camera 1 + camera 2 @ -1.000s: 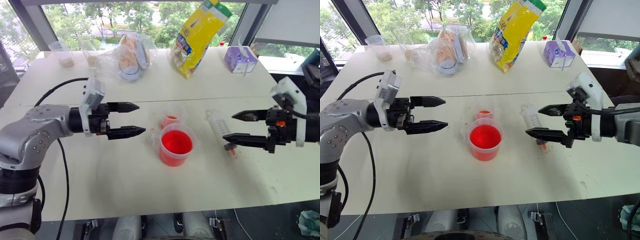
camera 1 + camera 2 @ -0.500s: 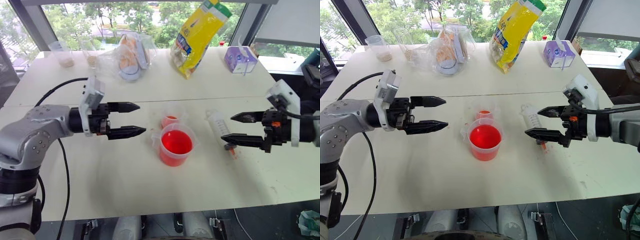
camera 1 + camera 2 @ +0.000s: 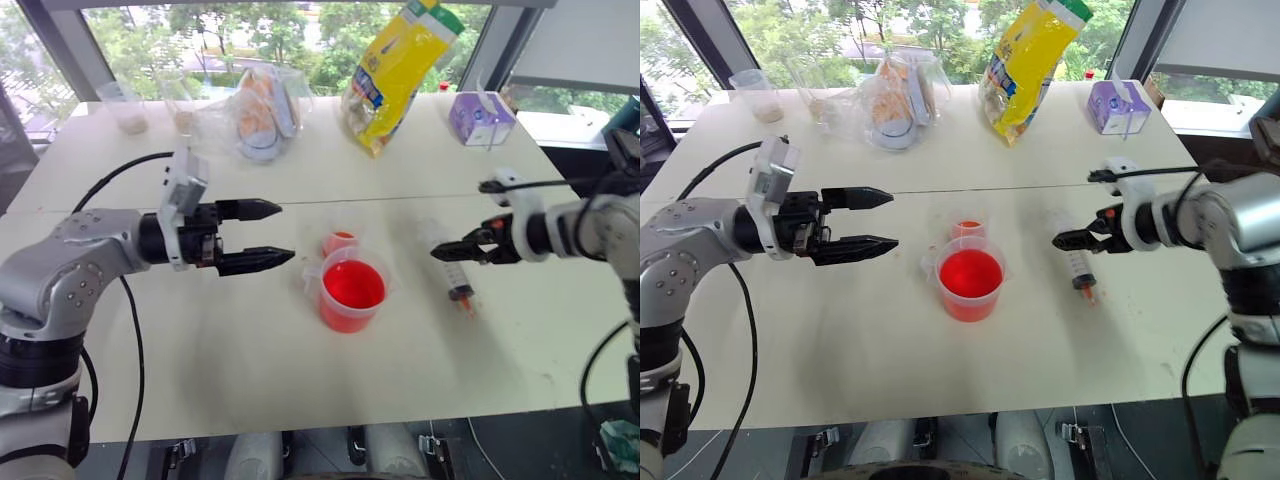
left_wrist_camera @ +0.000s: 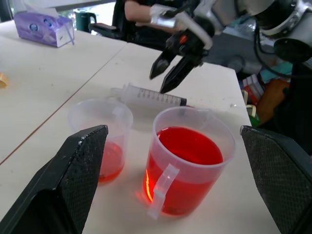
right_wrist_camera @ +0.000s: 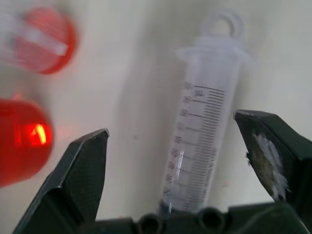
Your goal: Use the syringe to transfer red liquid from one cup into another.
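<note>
I should lower my right gripper first and then close it on the syringe's body, because the gripper's fingers are above the syringe's body [image 3: 455, 276] [image 5: 197, 136].
The syringe [image 3: 447, 262] lies on the white table, right of the cups, its orange tip [image 3: 462, 295] toward the near edge. My right gripper [image 3: 437, 252] hangs open just above its barrel, angled down. In the right wrist view the barrel [image 5: 204, 141] lies between the two spread fingers [image 5: 83, 175]. The larger spouted beaker [image 3: 352, 291] holds much red liquid [image 3: 353, 284]. Just behind it stands the small cup [image 3: 341, 241] with a little red liquid. My left gripper [image 3: 285, 232] is open, held level left of the cups, pointing at them.
At the back of the table stand a yellow bag [image 3: 400, 70], a purple tissue box [image 3: 480, 118], a clear plastic bag of items [image 3: 262, 115] and two clear cups [image 3: 125, 108]. A black cable [image 3: 125, 175] trails from my left arm.
My right gripper has swung in toward the syringe, dropped and tipped downward over its barrel. The left gripper, cups and syringe have stayed put.
</note>
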You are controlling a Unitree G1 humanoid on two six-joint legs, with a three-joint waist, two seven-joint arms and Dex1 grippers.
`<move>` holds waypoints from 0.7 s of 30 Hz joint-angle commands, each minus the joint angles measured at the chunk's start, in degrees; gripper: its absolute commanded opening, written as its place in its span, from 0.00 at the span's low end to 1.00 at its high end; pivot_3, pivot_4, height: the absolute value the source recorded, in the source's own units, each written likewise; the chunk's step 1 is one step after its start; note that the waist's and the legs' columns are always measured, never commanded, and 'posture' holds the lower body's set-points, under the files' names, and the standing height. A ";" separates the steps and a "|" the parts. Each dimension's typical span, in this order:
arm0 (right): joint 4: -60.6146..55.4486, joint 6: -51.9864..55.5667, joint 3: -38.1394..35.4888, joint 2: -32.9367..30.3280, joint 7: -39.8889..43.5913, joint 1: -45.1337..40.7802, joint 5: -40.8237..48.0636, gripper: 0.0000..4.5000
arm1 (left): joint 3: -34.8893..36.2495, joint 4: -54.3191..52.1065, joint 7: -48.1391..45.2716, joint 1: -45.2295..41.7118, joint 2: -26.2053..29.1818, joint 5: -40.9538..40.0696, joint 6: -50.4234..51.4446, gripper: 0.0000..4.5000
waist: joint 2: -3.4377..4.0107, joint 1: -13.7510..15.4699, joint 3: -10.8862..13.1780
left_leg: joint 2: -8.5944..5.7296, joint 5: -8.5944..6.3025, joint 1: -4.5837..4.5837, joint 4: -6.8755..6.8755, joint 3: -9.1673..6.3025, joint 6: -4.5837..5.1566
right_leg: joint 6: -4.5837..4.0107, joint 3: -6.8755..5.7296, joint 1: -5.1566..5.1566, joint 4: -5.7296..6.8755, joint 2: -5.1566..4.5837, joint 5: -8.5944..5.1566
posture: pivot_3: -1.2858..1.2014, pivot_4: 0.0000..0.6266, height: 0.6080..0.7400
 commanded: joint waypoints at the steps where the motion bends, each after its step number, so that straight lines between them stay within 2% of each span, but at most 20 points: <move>1: 7.94 -2.95 4.87 1.85 1.70 -4.33 -5.82 0.99 | 1.06 -2.69 1.18 0.58 -0.16 -0.31 -1.22 1.00 | 0.00 -0.02 0.00 | 0.00 0.00 0.01 0.00 0.00 0.00 | 0.04 0.00 0.00 0.01 0.01 0.02 | 0.52 0.24 1.00; 9: 19.72 -9.24 13.01 6.73 8.94 -8.88 -14.10 0.99 | 1.22 -4.68 3.35 2.00 -0.99 -0.67 -1.35 1.00 | 0.00 0.03 0.00 | 0.00 0.00 -0.02 -0.02 0.00 0.00 | 0.08 -0.01 -0.02 0.01 0.00 0.04 | 0.52 0.24 1.00; 15: 24.51 -11.80 14.74 9.96 12.13 -10.12 -18.92 0.99 | 1.60 -5.46 4.16 2.73 -0.95 -0.81 -1.35 1.00 | -0.06 -0.24 -0.04 | 0.01 0.00 0.06 -0.01 0.00 0.00 | 0.07 -0.02 0.04 0.04 0.01 0.05 | 0.52 0.24 1.00; 18: 25.15 -12.61 15.22 11.11 13.30 -10.38 -20.91 0.81 | 1.60 -5.49 4.33 2.77 -0.98 -0.76 -1.44 1.00 | -0.10 -0.28 -0.06 | 0.02 0.01 0.13 0.00 0.00 -0.02 | 0.05 -0.01 0.11 0.05 0.04 0.07 | 0.52 0.24 1.00; 21: 24.77 -13.16 15.22 11.79 14.36 -10.18 -22.66 0.47 | 1.51 -5.49 4.43 2.71 -1.00 -0.72 -1.53 1.00 | -0.10 -0.32 -0.06 | 0.02 0.02 0.15 0.01 -0.01 -0.04 | 0.03 -0.01 0.11 0.06 0.04 0.07 | 0.52 0.24 1.00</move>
